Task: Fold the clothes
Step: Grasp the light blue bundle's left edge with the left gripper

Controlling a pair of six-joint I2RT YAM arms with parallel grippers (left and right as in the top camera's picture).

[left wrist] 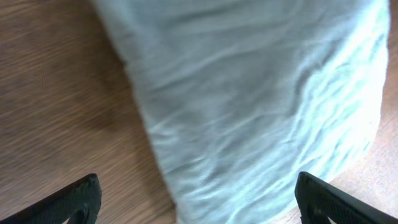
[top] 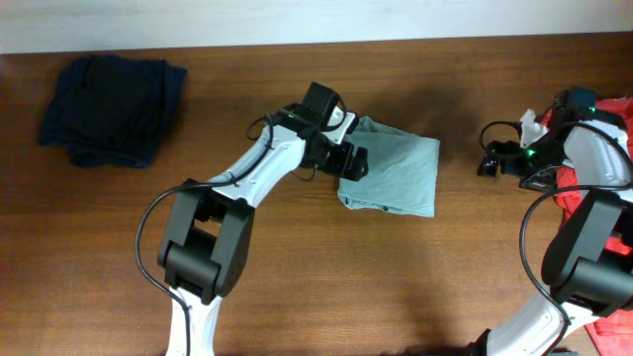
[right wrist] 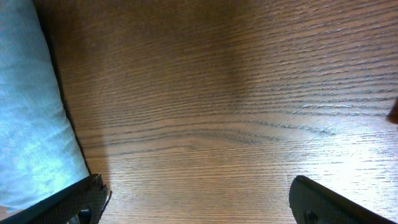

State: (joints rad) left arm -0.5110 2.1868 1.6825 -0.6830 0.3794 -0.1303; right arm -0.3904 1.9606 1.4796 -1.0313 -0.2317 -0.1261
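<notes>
My fingers are still above the T-shirt's near edge and the wood, so my left gripper needs to go lower first and then close on the T-shirt.
The pale grey-teal T-shirt lies folded into a compact rectangle at the table's middle. My left gripper hovers at its left edge, open, and holds nothing. In the left wrist view the folded T-shirt fills most of the picture, with both black fingertips wide apart over it and the wood. My right gripper is open over bare table to the right of the shirt. The right wrist view has the T-shirt at the left edge, and my right gripper spans bare wood.
A dark navy garment lies bunched at the back left. A red shirt sits at the right edge, partly under my right arm. Brown wooden table extends in front of the folded shirt.
</notes>
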